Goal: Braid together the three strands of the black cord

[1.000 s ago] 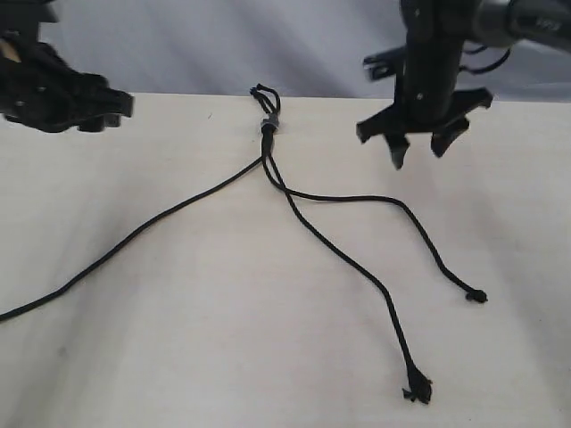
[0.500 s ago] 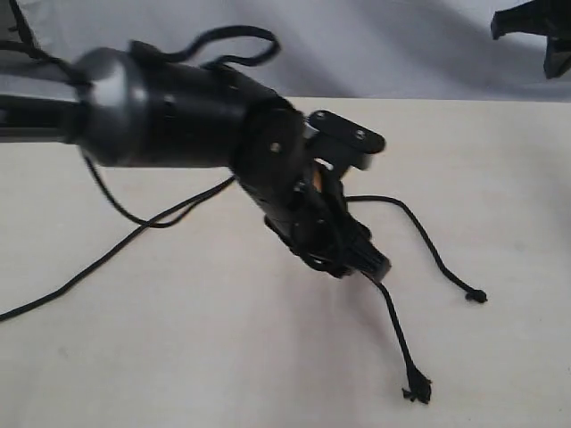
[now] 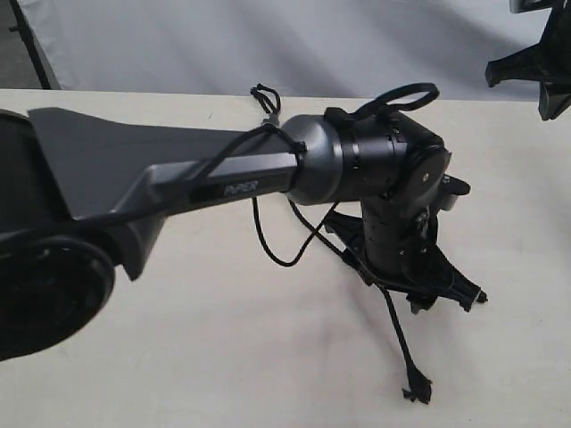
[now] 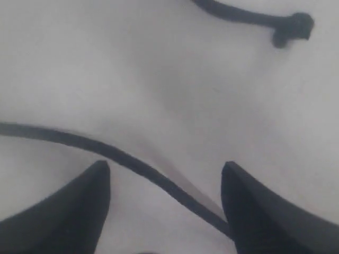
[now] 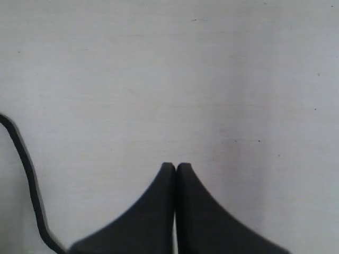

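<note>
My left gripper should next grab the piece between its fingers by its smooth middle part (image 4: pixel 153 176). Then it can braid the three pieces of the black cord.
The black cord's knotted loop (image 3: pixel 265 96) lies at the table's far edge. My left arm reaches across the middle and hides most of the three strands, including the whole left one. The middle strand (image 3: pixel 399 339) comes out from under it and ends in a frayed knot (image 3: pixel 417 390). My left gripper (image 3: pixel 443 299) sits low beside the right strand's end knot (image 3: pixel 482 296). In the left wrist view the left gripper (image 4: pixel 165 166) is open, one strand (image 4: pixel 132 161) lies between its fingers, and the end knot (image 4: pixel 294 26) lies beyond. My right gripper (image 5: pixel 176 165) is shut on nothing.
The pale table (image 3: pixel 178 357) carries only the cord. The left arm's grey link (image 3: pixel 161 174) and its looping cable (image 3: pixel 268 245) span the view. The right gripper (image 3: pixel 535 71) hangs high at the top right corner. A thin black line (image 5: pixel 26 174) crosses the right wrist view's edge.
The left arm has swung from the far left across the table, down to the right strand's end. The right gripper has risen towards the top right corner.
</note>
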Controlling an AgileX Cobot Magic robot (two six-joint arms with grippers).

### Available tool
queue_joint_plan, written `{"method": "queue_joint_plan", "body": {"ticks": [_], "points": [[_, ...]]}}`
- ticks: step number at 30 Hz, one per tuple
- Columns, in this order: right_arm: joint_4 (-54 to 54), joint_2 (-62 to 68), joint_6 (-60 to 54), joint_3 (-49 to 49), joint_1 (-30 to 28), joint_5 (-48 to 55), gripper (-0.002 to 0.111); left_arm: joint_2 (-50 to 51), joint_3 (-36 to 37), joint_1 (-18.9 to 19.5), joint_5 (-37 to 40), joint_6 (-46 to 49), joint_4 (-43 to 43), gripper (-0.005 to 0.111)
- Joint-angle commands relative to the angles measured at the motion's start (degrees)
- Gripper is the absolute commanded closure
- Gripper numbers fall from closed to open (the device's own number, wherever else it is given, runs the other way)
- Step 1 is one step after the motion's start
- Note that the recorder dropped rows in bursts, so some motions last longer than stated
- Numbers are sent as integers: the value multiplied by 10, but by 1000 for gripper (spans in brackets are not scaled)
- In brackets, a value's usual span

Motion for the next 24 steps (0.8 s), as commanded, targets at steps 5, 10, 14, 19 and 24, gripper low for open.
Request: {"method": "queue_joint_plan", "body": {"ticks": [5,10,14,19,24], "points": [[-6,-3,-4,2,-4,-3,109,56,-46,-4,65,-2,13,49],[-5,-3,-4,2,-4,-5,109,56,-46,-4,96,22,35,70],[-5,-3,-4,2,-4,-11,109,44,-46,-4,111,75,35,106],[-5,-3,-4,2,-4,-16,109,-18,-41,1,145,54,193,105],[-5,-3,-4,2,-4,-21,109,-109,46,54,145,31,321,105]]}}
